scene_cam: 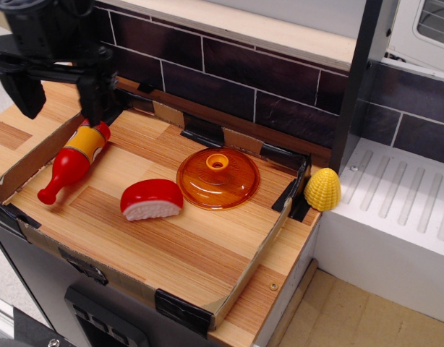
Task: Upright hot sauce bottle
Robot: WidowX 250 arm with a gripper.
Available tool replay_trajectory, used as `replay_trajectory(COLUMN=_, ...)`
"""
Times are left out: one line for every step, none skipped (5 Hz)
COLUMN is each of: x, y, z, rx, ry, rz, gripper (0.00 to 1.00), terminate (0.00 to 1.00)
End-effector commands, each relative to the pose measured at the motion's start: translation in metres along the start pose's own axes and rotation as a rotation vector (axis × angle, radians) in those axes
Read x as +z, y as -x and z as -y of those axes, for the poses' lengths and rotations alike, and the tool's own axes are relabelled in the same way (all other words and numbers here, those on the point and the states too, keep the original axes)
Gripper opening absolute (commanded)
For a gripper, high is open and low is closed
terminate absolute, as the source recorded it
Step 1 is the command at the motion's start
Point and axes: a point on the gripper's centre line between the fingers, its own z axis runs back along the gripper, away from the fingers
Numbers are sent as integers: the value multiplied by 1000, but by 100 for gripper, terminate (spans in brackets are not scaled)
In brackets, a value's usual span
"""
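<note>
The hot sauce bottle has to stand upright on the bottle's base (pixel 100 129), so the gripper should grab it by its red neck (pixel 56 183) next.
The hot sauce bottle (pixel 72 160) lies on its side at the left of the wooden tray (pixel 200 260). Its red cap points to the front left and its base to the back right. It is red with an orange-yellow label band. My black gripper (pixel 59 105) hangs above the bottle's base end, at the tray's back left. Its two fingers are spread wide apart and hold nothing. The right finger (pixel 92 97) stands just above the bottle's base.
A red-and-white half-round toy food (pixel 152 199) lies in the tray's middle. An orange domed lid (pixel 218 177) lies behind it. A yellow toy corn (pixel 322 189) sits at the tray's right edge. Dark tiles (pixel 280 87) form the back wall. A white drainer (pixel 395 217) stands to the right.
</note>
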Motion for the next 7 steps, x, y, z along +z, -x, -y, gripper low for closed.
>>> replay_trajectory(x=-3, y=-1, z=-42, rx=-64, ry=-81, rz=54, gripper=100, terminate=0)
replay_trajectory(x=-18, y=8, z=-48, rx=-73, ry=-96, rz=69, gripper=100, terminate=0)
replay_trajectory(x=-34, y=13, z=-49, rx=-68, ry=-112, rz=68, gripper=100, terminate=0)
replay_trajectory(x=-51, y=16, z=-49, rx=-86, ry=-138, rz=47, gripper=100, terminate=0)
replay_trajectory(x=-68, y=14, z=-50, rx=-79, ry=-153, rz=20, gripper=100, terminate=0)
replay_trajectory(x=-78, y=13, z=-49, rx=-96, ry=-133, rz=24, gripper=100, terminate=0)
replay_trajectory(x=-81, y=13, z=-49, rx=-89, ry=-46, rz=42, gripper=100, terminate=0)
